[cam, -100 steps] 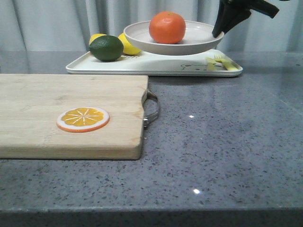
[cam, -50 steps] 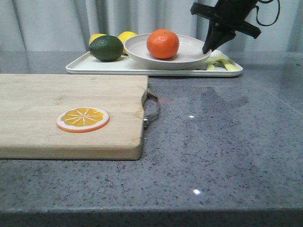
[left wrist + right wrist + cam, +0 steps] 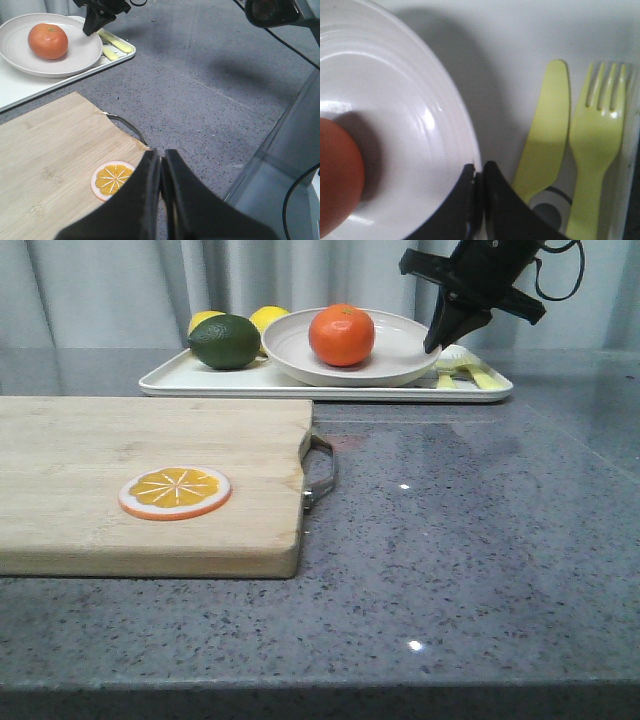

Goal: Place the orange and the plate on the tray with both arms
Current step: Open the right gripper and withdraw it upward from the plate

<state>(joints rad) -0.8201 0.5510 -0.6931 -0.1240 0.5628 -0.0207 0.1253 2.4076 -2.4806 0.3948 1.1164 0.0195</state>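
I should open my right gripper now. The plate's lower edge is low over the white tray, inside the tray's rim, so the plate would rest there.
The orange (image 3: 341, 335) lies in the off-white plate (image 3: 395, 361), and the plate sits low on the white tray (image 3: 300, 382) at the back of the table. My right gripper (image 3: 432, 345) is shut on the plate's right rim. In the right wrist view its jaws (image 3: 480, 167) pinch the rim of the plate (image 3: 420, 125), with the orange (image 3: 335, 180) at the edge of the picture. My left gripper (image 3: 161, 155) is shut on nothing and hangs over the corner of the cutting board, far from the orange (image 3: 47, 41).
A dark green avocado (image 3: 225, 341) and two lemons (image 3: 268, 317) share the tray's left part. A yellow knife (image 3: 545, 130) and fork (image 3: 595, 150) lie on its right end. The wooden cutting board (image 3: 100, 440) with an orange slice (image 3: 175, 491) fills the front left.
The right gripper has brought the plate with the orange down and slightly left, from raised above the tray to low on it. The slice and board have not moved.
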